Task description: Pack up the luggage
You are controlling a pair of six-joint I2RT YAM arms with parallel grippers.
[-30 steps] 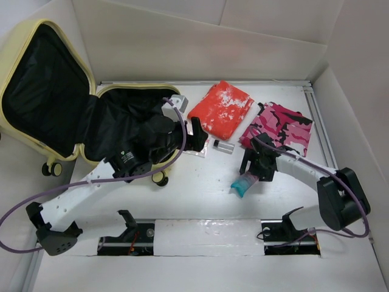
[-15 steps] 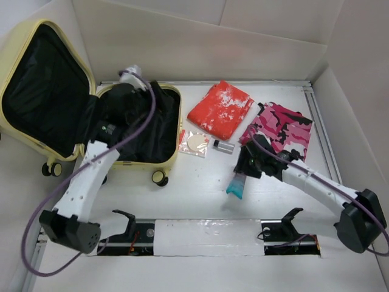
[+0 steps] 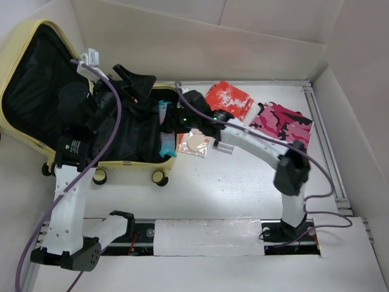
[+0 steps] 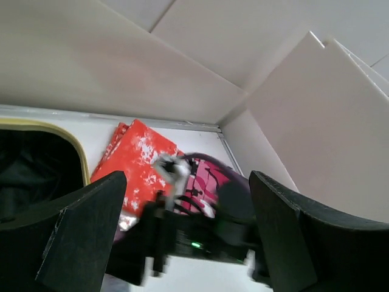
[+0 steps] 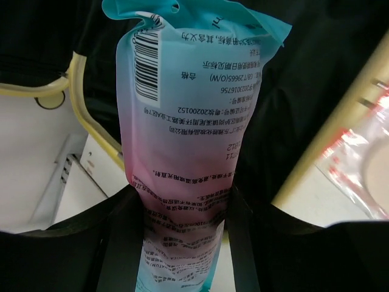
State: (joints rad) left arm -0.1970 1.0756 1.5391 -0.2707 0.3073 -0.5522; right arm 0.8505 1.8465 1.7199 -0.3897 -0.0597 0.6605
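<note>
My right gripper should open next and let the tube drop into the luggage, since the tube is already over the open black inside.
The pale yellow luggage lies open at the left, its black-lined lid leaning back. My right gripper reaches across and is shut on a teal and pink tube, holding it over the black lining of the base half. In the right wrist view the tube sits between my fingers, with the yellow rim below. My left gripper is open and empty, raised above the luggage's far edge. In the left wrist view its fingers are spread wide.
A red cloth and a pink camouflage cloth lie at the back right. A clear packet with a round pad and a small bottle lie just right of the luggage. White walls enclose the table.
My right arm has swung left from mid-table, carrying the tube over the open luggage. My left arm has risen up and back toward the lid.
</note>
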